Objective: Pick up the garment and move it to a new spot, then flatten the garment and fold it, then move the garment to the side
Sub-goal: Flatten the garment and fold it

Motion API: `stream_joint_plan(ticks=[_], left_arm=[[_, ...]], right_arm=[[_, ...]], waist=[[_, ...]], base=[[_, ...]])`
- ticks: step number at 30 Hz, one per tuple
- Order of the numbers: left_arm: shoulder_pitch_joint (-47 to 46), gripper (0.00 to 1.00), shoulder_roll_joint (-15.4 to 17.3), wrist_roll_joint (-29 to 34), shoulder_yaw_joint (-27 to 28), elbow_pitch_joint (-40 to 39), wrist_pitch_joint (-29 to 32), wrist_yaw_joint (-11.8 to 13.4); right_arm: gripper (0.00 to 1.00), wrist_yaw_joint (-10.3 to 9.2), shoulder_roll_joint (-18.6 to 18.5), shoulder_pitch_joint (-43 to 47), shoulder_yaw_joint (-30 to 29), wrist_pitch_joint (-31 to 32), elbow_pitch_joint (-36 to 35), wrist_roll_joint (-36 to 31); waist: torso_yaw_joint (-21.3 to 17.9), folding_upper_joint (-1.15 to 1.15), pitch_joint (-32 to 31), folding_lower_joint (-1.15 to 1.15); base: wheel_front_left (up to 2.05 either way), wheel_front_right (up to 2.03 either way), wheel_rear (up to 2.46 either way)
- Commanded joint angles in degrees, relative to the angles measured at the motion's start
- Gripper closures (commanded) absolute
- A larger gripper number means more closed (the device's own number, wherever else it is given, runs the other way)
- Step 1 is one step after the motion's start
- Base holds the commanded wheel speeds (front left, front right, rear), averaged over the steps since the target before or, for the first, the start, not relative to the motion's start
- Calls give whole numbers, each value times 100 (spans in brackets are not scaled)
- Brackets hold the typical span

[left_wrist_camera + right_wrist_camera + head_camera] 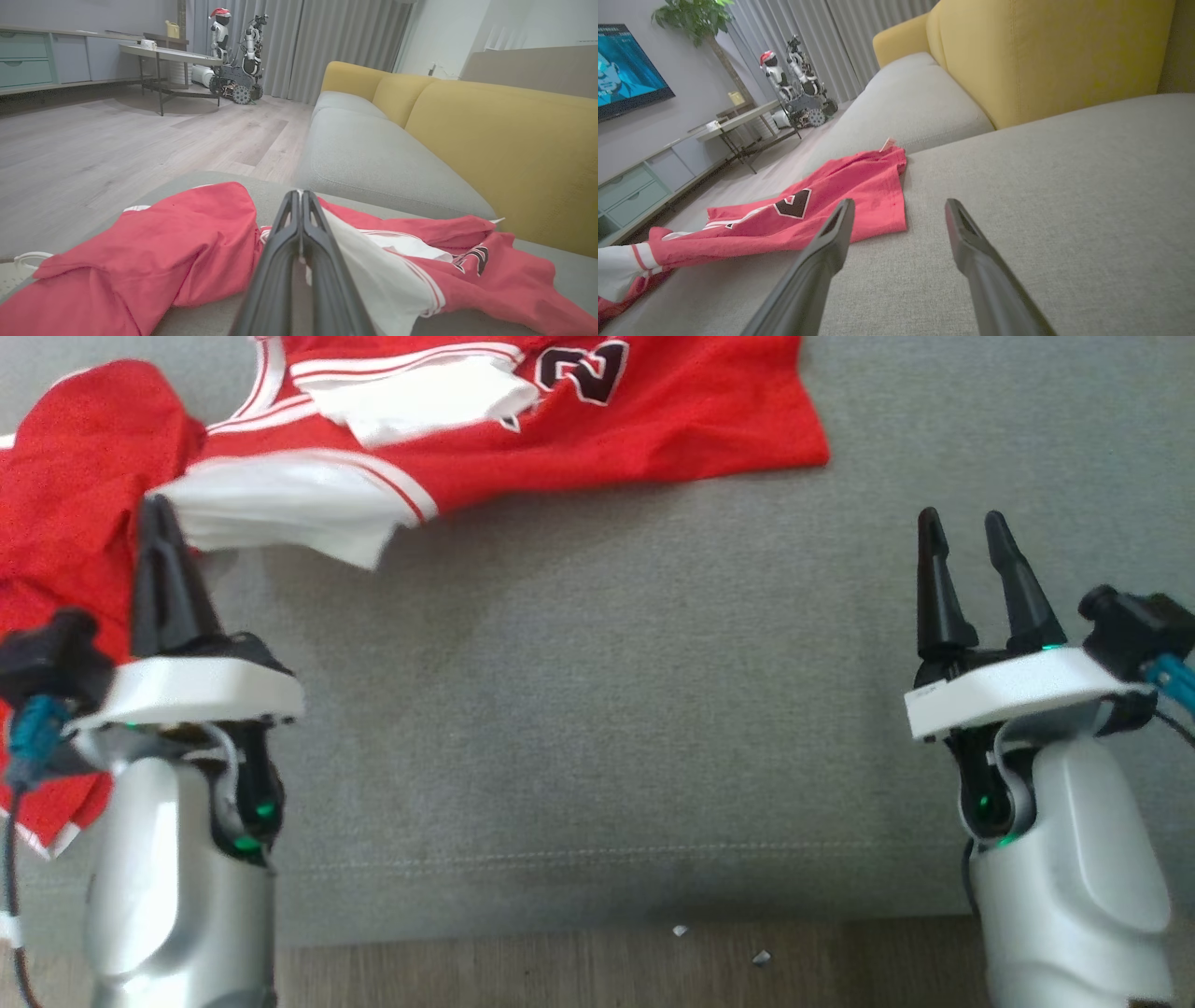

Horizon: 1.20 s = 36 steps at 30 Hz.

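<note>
The jersey lies slack and crumpled (605,448) (782,232), and the corner of its hem is spread out as a free edge, so my right gripper needs to grab that corner next.
A red jersey (653,429) with white trim and a black number lies crumpled across the far left of the grey sofa seat (607,709). My left gripper (161,509) is shut at the jersey's near left edge, where a white trimmed fold (280,513) hangs lifted off the seat. In the left wrist view the closed fingers (299,193) pinch a sliver of that white fabric, with the red cloth (187,242) bunched to either side. My right gripper (962,527) hovers open over bare cushion, to the right of the jersey's hem (878,205), holding nothing (899,205).
The sofa's yellow back (490,140) runs along the far side. Wood floor (560,971) begins just below the seat's front edge. Across the room stand a low table (168,56), another wheeled robot (238,56) and a cabinet (640,186).
</note>
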Motion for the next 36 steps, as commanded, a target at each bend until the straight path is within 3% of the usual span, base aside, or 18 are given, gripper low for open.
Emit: stream_joint_plan(ticks=[1,9,14,28,29,30,36], left_arm=[[-113,100,96,59,113,-202,-68,-29],[-264,100,38,2,-296,-168,-68,-77],[-430,100,29,-151,-583,-230,-69,-23],[-601,100,27,-488,-933,-402,-69,234],[-602,100,26,-498,-934,-405,-69,243],[-603,100,26,-504,-929,-407,-69,250],[-614,100,26,-515,-789,-461,-69,257]], right_arm=[[0,35,31,-252,96,46,-128,22],[0,35,31,-1252,-284,760,1013,436],[0,35,-5,-1926,-539,1144,1849,293],[0,35,-223,-2987,-530,1417,3263,172],[55,35,-220,-3020,-483,1427,3315,191],[100,35,-213,-3046,-409,1440,3350,218],[100,35,-331,-3055,186,1261,3276,336]], waist=[[55,0,49,0],[352,0,405,0],[568,0,640,0],[881,0,917,0],[884,0,917,0],[883,0,913,0],[783,0,781,0]], base=[[0,0,0],[0,0,0],[0,0,0],[0,0,0],[0,0,0],[0,0,0],[0,0,0]])
